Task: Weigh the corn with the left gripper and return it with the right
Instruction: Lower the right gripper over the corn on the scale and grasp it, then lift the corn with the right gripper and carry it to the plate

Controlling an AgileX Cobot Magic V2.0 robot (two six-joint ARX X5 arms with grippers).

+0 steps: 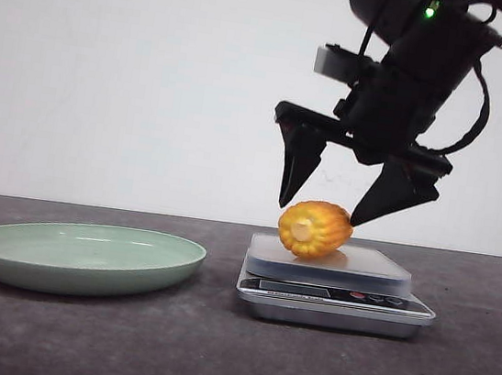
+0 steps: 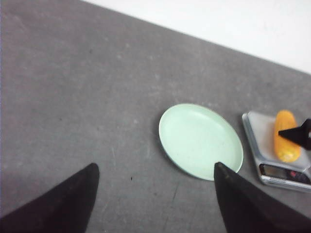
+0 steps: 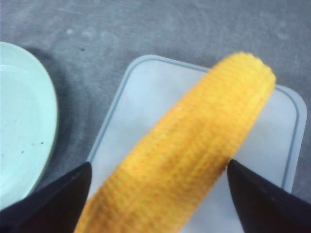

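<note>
My right gripper closes on the corn now, since its fingers reach below the top of the corn (image 1: 315, 229) on either side, over the scale (image 1: 334, 296); this would catch it.
The corn (image 1: 315, 229), an orange-yellow cob piece with a pale cut end facing the camera, lies on the platform of the scale (image 1: 334, 296). My right gripper (image 1: 320, 213) hangs just above it, open, one finger on each side of the cob, not gripping it. In the right wrist view the corn (image 3: 194, 145) lies between the open right gripper (image 3: 158, 164). My left gripper (image 2: 155, 165) is open and empty, high over bare table, out of the front view. From there the corn (image 2: 285, 136) shows far off on the scale (image 2: 262, 131).
A pale green plate (image 1: 84, 258) sits empty to the left of the scale on the dark grey table; it also shows in the left wrist view (image 2: 199, 141) and the right wrist view (image 3: 19, 121). A white wall stands behind.
</note>
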